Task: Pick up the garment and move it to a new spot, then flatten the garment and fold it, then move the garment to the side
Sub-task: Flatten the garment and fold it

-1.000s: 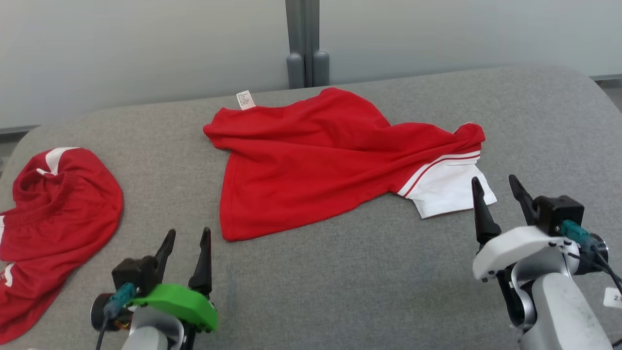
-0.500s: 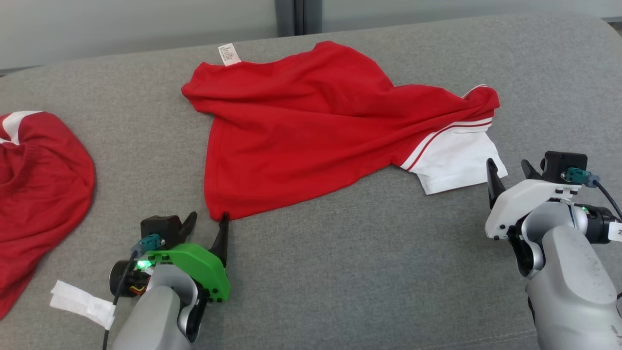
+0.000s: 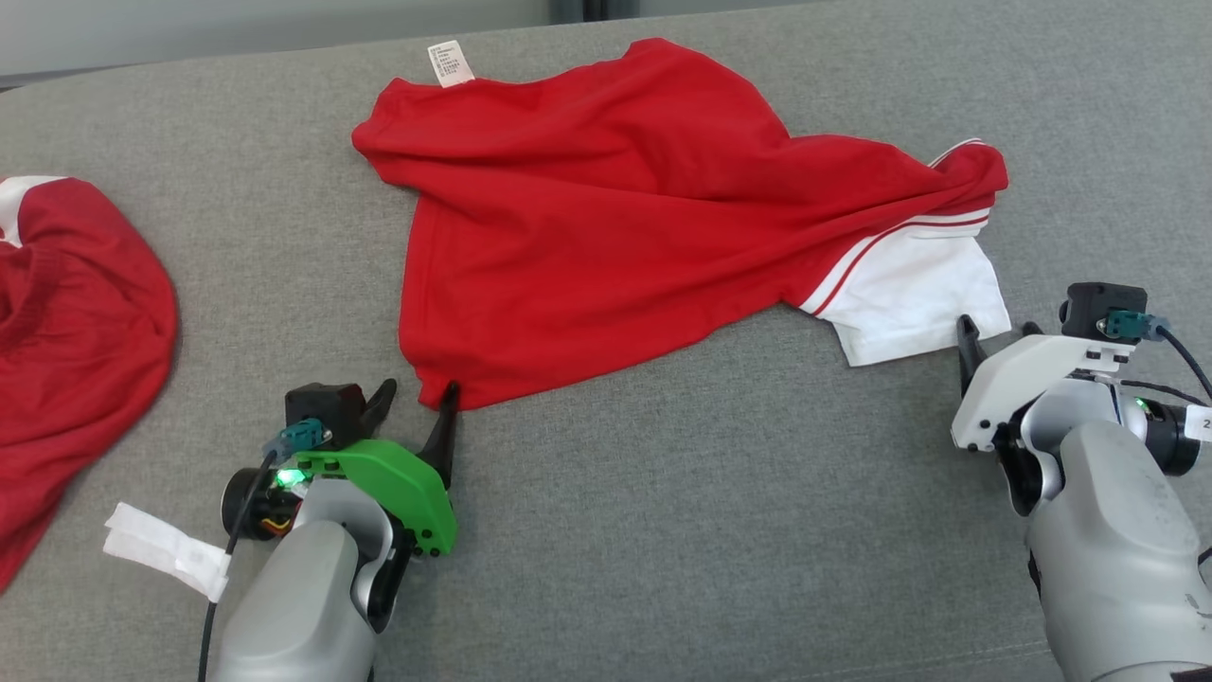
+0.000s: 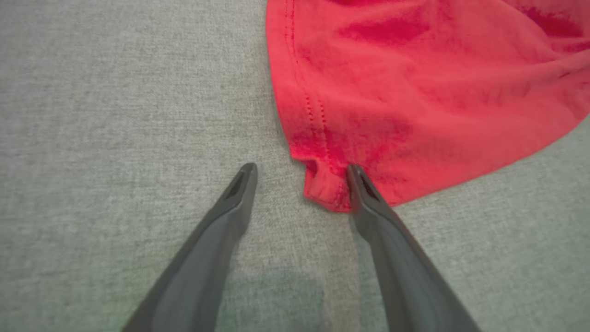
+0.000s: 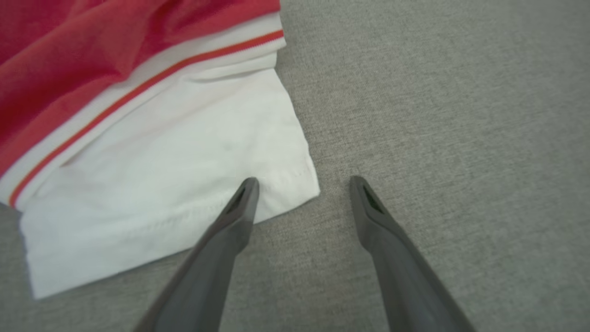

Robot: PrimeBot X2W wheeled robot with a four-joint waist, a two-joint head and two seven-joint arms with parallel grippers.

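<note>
Next, my left gripper grabs the crumpled red shirt (image 3: 591, 239) by its stitched hem corner (image 3: 433, 393), to pull the shirt flat for folding.
The garment (image 3: 606, 218) is a red shirt with a white sleeve (image 3: 914, 294), lying crumpled across the grey surface. My left gripper (image 3: 417, 403) is open at its near left corner; in the left wrist view that red corner (image 4: 329, 189) lies between the fingers, against the right one. My right gripper (image 3: 994, 332) is open at the white sleeve's near right corner. In the right wrist view the left finger (image 5: 239, 207) rests over the sleeve's hem (image 5: 184, 184), while the right finger is over bare fabric.
A second red garment (image 3: 66, 350) with white trim lies heaped at the far left. A white tag (image 3: 452, 62) sticks out at the shirt's far edge. The grey upholstered surface (image 3: 663, 530) stretches wide in front of the shirt.
The head camera has tilted down, so the wall mostly dropped out of view. Both grippers have come forward to the shirt's near corners, the left to the red hem, the right to the white sleeve.
</note>
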